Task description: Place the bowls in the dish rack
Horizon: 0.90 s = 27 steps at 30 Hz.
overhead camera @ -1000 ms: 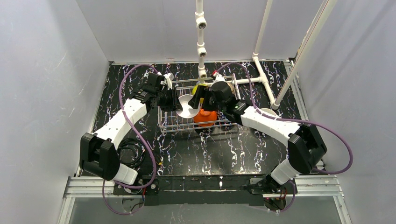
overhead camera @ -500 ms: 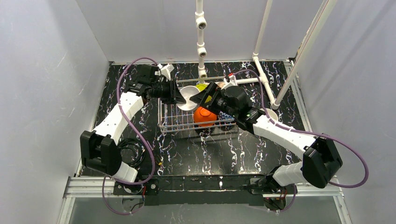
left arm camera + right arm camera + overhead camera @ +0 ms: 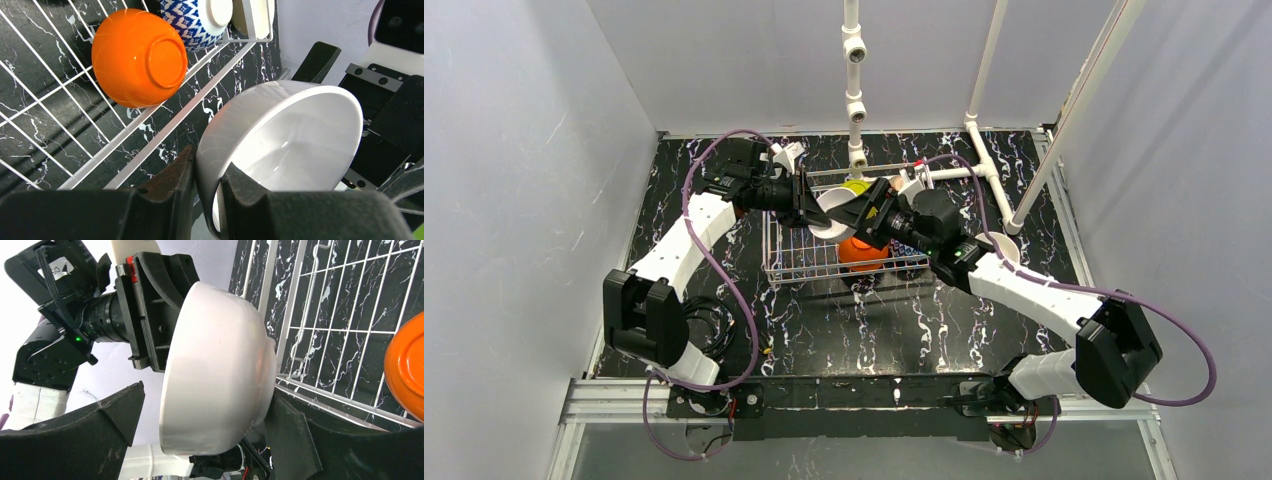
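The robot's right gripper will next grab the white bowl across its rim and foot ring, opposite the left gripper, so that the bowl can be loaded with its opening down.
My left gripper is shut on the rim of a white bowl, holding it on edge above the middle of the dish rack. In the left wrist view the fingers pinch the bowl's wall. My right gripper is open around the same bowl: one finger is at its foot ring, the other stands apart from the rim. An orange bowl and a blue-and-white bowl lie in the rack. A yellow-green bowl sits at the rack's back.
A white pipe frame rises behind the rack and runs right along the table. A pale bowl sits on the black marbled table right of the rack, partly hidden by my right arm. A pale bowl stands beside the blue one.
My left gripper has lifted the white bowl toward the rack's back. My right arm has swung its elbow outward and brought its open fingers around the bowl.
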### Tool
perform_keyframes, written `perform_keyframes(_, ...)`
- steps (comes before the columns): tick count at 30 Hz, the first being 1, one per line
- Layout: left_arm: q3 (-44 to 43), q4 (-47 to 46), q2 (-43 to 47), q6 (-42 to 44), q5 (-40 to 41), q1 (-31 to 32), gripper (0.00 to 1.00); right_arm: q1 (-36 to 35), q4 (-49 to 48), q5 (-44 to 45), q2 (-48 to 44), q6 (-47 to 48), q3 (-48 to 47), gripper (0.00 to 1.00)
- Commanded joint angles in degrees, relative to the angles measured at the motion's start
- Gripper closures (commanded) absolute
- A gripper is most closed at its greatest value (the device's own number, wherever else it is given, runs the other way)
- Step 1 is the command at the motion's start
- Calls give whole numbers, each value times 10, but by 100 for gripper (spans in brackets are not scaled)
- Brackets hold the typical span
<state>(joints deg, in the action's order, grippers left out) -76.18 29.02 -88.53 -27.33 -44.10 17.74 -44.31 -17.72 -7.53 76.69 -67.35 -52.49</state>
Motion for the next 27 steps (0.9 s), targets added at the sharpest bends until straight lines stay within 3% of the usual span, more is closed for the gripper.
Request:
perform_keyframes(1, 3, 1, 14, -19, -17, -7, 100, 2, -85, 0, -34, 2, 22, 5)
perform_keyframes(6, 10, 1, 17, -22, -17, -12, 100, 2, -90, 13, -52, 5, 39, 3)
perform_keyframes(8, 11, 2, 17, -20, -18, -12, 100, 2, -101, 18, -56, 2, 48, 6)
perform_keyframes(12, 19, -3, 18, -24, -20, -12, 100, 2, -120, 21, -52, -6, 55, 25)
perform_keyframes(17, 24, -3, 15, -28, -21, -13, 100, 2, -173, 13, -44, -15, 71, 40)
perform_keyframes(22, 17, 10, 15, -29, 4, -14, 100, 2, -174, 7, -29, 2, 59, 66)
perform_keyframes(23, 13, 17, 16, -26, 15, -14, 97, 2, -169, 6, -26, 8, 55, 69)
perform_keyframes(27, 2, 36, 24, -15, 80, -16, 67, 1, -139, 22, -10, 21, 42, 74)
